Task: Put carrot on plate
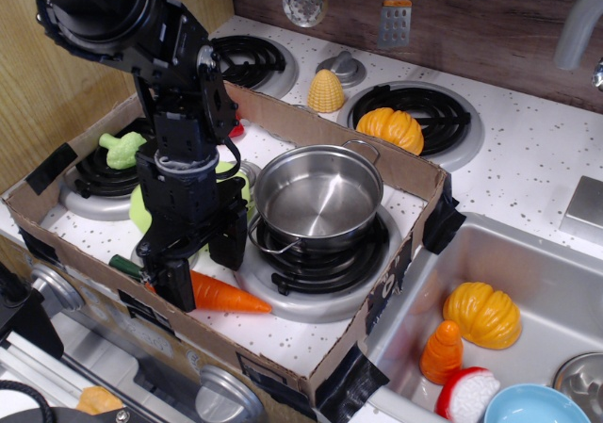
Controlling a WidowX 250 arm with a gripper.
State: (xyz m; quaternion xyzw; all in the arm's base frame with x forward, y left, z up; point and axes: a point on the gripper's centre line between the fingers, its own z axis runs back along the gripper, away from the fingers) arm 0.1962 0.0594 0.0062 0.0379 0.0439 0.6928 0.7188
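Observation:
My gripper should next take the carrot by its thick half near the green stem [199,290], because the carrot is long and narrows to a thin tip [265,307].
The carrot [224,295] lies on the white stovetop near the front wall of the cardboard box, its dark green stem end [123,265] pointing left. My gripper [202,270] is open and low over the carrot's thick half, one finger [175,286] in front of it and the other [229,250] behind it. The lime-green plate [139,208] lies just behind the gripper, left of the pot. It is mostly hidden by the arm, with only its edges showing.
A steel pot [316,197] stands on the burner right of the gripper. A green toy [121,148] sits on the left burner. The cardboard box wall [283,357] rings the area. Corn [326,91] and a pumpkin [396,129] lie behind. The sink holds a stubby orange cone [441,352] and a blue bowl [535,406].

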